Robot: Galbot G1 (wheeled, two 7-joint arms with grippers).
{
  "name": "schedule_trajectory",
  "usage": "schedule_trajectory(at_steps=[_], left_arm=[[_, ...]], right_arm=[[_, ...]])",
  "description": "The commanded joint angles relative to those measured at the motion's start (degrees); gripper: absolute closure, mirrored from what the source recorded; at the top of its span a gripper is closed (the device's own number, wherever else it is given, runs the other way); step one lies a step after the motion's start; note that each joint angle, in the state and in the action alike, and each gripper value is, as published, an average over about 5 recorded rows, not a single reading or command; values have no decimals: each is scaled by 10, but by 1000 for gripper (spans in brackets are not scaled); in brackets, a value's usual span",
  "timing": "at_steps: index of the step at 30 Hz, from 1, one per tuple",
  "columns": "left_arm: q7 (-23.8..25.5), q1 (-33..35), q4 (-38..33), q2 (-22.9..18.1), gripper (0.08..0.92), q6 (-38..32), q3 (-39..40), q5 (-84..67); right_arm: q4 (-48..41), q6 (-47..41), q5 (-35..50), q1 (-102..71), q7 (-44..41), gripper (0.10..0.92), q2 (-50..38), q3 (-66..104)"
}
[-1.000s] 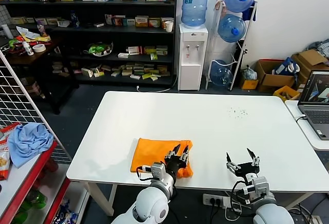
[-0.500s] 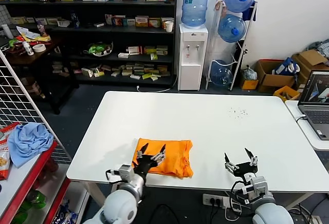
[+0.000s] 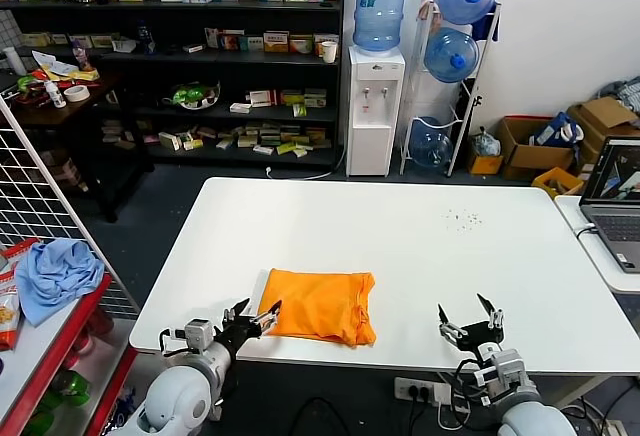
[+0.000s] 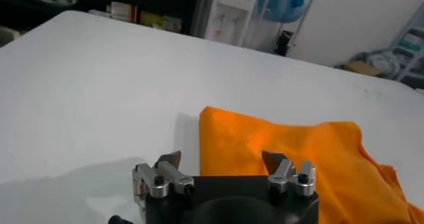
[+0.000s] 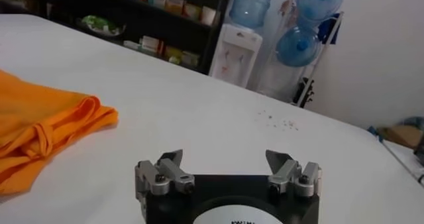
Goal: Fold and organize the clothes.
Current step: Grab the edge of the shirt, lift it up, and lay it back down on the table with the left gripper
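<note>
My left gripper grabs the orange T-shirt by its folded edge [image 3: 270,303] [image 4: 204,149] next, to organize the folded clothes on the tabletop.
The orange T-shirt [image 3: 318,305] lies folded into a rectangle near the front edge of the white table [image 3: 400,236]; no lettering shows. It also shows in the left wrist view [image 4: 291,159] and in the right wrist view [image 5: 40,122]. My left gripper [image 3: 255,315] is open and empty, just off the shirt's front left corner, low by the table's front edge. In the left wrist view [image 4: 222,160] the shirt's corner lies just beyond its fingertips. My right gripper [image 3: 468,317] is open and empty at the front right, well apart from the shirt; its own view [image 5: 225,158] shows bare table ahead.
A light blue cloth [image 3: 55,271] lies on a red shelf by a wire rack at the left. A laptop [image 3: 612,201] sits on a side table at the right. Shelves, a water dispenser [image 3: 374,106] and bottles stand behind the table.
My left gripper has drawn back off the shirt, moving left and toward the front edge, and now sits beside the shirt's front left corner. The right gripper has sunk slightly.
</note>
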Motion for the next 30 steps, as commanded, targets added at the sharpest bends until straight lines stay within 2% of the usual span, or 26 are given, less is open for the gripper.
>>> schedule_trajectory(at_steps=[1, 13, 30], left_arm=[[37, -23, 51, 3, 177, 43, -23, -51], [41, -65, 88, -15, 177, 43, -21, -75], [59, -54, 85, -21, 177, 61, -9, -75]], right_arm=[[2, 1, 0, -10, -2, 203, -1, 3], [1, -1, -2, -9, -2, 203, 0, 2], [6, 0, 0, -11, -3, 203, 1, 3]])
